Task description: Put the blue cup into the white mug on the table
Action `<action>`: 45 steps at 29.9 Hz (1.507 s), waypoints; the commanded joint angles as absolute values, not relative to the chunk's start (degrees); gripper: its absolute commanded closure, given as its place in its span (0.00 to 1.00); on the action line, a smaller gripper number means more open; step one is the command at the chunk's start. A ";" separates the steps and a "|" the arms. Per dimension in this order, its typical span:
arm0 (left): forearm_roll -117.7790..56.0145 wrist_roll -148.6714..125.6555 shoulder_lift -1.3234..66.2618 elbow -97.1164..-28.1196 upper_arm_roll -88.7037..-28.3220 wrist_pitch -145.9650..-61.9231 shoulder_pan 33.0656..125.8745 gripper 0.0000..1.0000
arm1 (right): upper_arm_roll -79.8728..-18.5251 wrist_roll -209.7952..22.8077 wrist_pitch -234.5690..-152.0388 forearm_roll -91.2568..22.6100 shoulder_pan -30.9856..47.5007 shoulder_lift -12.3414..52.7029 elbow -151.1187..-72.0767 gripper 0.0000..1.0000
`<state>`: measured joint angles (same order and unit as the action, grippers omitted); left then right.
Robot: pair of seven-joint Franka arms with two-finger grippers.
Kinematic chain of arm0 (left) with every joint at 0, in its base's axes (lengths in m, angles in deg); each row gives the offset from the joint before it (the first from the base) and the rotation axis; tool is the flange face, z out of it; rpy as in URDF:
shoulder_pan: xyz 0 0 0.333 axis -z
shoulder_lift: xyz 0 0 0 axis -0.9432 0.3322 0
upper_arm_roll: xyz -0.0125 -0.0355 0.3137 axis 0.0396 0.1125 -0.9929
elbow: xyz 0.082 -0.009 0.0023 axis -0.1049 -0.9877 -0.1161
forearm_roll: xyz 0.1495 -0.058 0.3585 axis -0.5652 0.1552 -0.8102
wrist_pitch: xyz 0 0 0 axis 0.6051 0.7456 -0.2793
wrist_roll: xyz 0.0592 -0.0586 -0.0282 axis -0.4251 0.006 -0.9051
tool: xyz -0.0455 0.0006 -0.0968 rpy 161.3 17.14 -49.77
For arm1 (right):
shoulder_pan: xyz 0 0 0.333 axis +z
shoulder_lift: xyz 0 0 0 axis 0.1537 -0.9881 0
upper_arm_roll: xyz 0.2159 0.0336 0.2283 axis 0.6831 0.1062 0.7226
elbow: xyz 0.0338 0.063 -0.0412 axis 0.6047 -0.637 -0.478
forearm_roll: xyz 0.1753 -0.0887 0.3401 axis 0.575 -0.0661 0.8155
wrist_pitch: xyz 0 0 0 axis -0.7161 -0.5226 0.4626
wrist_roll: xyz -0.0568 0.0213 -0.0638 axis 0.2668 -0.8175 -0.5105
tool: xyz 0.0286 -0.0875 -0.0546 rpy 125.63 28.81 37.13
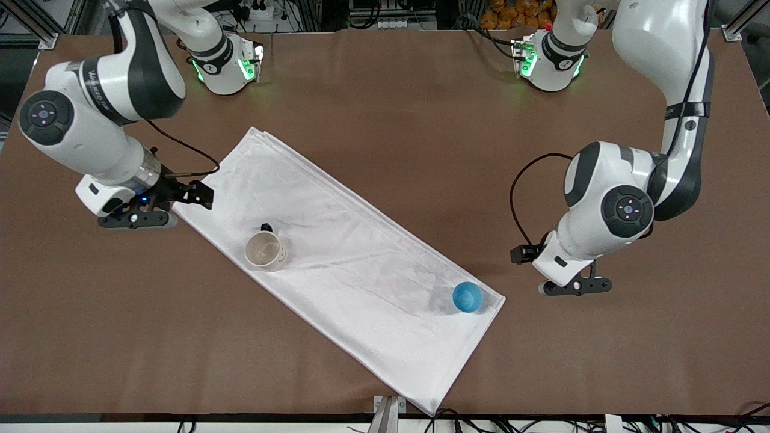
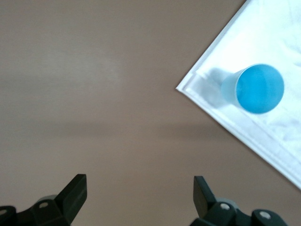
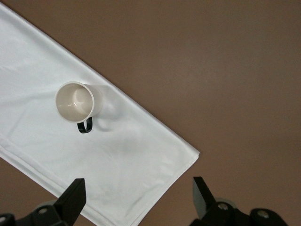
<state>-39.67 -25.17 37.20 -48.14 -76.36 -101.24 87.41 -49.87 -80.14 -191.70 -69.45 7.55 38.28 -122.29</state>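
The white mug has to take the blue cup, so I will next grab the white mug by its dark handle (image 1: pixel 266 228) with my right gripper. That leaves the white mug's opening (image 1: pixel 263 248) free for the blue cup.
The blue cup (image 1: pixel 467 297) stands upright on the white cloth near the cloth's corner toward the left arm's end; it also shows in the left wrist view (image 2: pixel 258 88). The white mug (image 1: pixel 263 251) stands upright and empty on the cloth toward the right arm's end, its dark handle pointing away from the front camera; it also shows in the right wrist view (image 3: pixel 77 101). My left gripper (image 1: pixel 574 287) is open and empty (image 2: pixel 139 181) over bare table (image 1: pixel 421 120) beside the blue cup. My right gripper (image 1: pixel 135 218) is open and empty (image 3: pixel 138 183) over the cloth's corner at the right arm's end.
A large white cloth (image 1: pixel 349 258) lies diagonally across the brown table, from near the right gripper down to the table's front edge. Both arm bases stand along the table's back edge.
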 commanded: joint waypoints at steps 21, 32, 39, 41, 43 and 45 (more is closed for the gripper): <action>-40.31 -33.97 46.31 -45.70 -76.57 -114.13 91.16 0.00 | -50.25 -75.81 -209.87 -68.71 15.33 26.95 -126.75 0.00; -40.31 -36.43 48.68 -45.61 -76.57 -119.93 91.60 0.00 | -50.25 -75.81 -214.87 -68.80 17.44 26.77 -132.62 0.00; -40.31 -38.63 50.53 -45.61 -76.57 -123.80 92.65 0.00 | -50.25 -75.81 -218.13 -68.80 17.61 26.51 -135.44 0.00; -40.31 -39.07 51.14 -45.61 -76.66 -124.76 93.09 0.00 | -50.25 -75.81 -218.31 -68.80 17.61 26.16 -135.62 0.00; -40.40 -39.68 51.67 -45.61 -76.66 -125.38 93.36 0.00 | -50.25 -75.81 -218.74 -68.80 17.61 25.72 -135.53 0.00; -40.40 -39.95 52.20 -45.61 -76.75 -126.17 93.62 0.00 | -50.25 -75.81 -219.80 -68.80 17.61 25.02 -135.53 0.00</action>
